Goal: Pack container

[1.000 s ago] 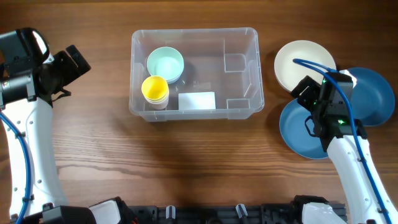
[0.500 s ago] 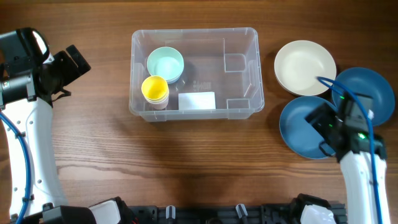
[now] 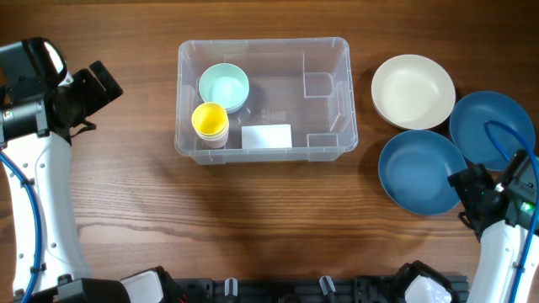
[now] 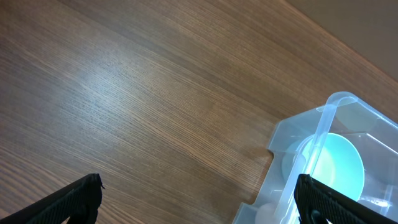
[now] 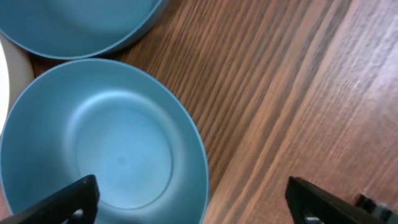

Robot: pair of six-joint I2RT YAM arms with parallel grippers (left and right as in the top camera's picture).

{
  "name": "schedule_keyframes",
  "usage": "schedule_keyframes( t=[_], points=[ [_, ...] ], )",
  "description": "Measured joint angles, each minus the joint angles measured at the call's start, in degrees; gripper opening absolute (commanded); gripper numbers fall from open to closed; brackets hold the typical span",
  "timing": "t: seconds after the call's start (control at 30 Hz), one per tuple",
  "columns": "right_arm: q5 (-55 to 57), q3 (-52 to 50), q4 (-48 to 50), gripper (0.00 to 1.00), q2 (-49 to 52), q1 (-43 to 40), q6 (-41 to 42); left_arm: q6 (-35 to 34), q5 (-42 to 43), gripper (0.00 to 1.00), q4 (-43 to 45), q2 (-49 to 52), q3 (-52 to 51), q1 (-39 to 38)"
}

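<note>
My right gripper grabs the blue bowl's rim on the side away from the container next, so the bowl's base stays free to settle inside the container (image 3: pixel 327 126).
The container (image 3: pixel 327 126) is a clear plastic bin at the table's back middle. It holds a pale teal bowl (image 3: pixel 223 87), a yellow cup (image 3: pixel 210 120) and a white label (image 3: pixel 266 136). My left gripper (image 3: pixel 103 84) hovers open to its left; in the left wrist view the left gripper (image 4: pixel 199 202) is over bare wood beside the container's corner (image 4: pixel 323 134). My right gripper (image 3: pixel 468 187) is open at the near edge of a blue bowl (image 3: pixel 421 171). In the right wrist view that blue bowl's (image 5: pixel 112 149) rim lies between the spread jaws of the right gripper (image 5: pixel 193 202), untouched.
A cream bowl (image 3: pixel 413 91) and a second blue bowl (image 3: pixel 491 128) sit right of the container, close to the first blue bowl. Bare wooden table (image 3: pixel 253 219) stretches in front of the container. The second blue bowl (image 5: pixel 81 25) shows at the top of the right wrist view.
My right arm has drawn back from over the three bowls toward the front right, ending at the near blue bowl's edge. The left arm and the container's contents have not moved.
</note>
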Motion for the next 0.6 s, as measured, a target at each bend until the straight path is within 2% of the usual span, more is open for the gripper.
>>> schedule_keyframes(
  t=[0.33, 0.53, 0.6],
  points=[
    [-3.1, -0.2, 2.9, 0.73, 9.0, -0.1, -3.2, 0.0, 0.0, 1.0, 0.0, 0.0, 0.0, 0.0],
    [-3.7, -1.4, 6.6, 0.6, 15.7, -0.1, -4.3, 0.0, 0.0, 1.0, 0.0, 0.0, 0.0, 0.0],
    [-4.1, -2.1, 8.4, 0.6, 17.1, -0.1, -4.8, 0.0, 0.0, 1.0, 0.0, 0.0, 0.0, 0.0]
  ],
)
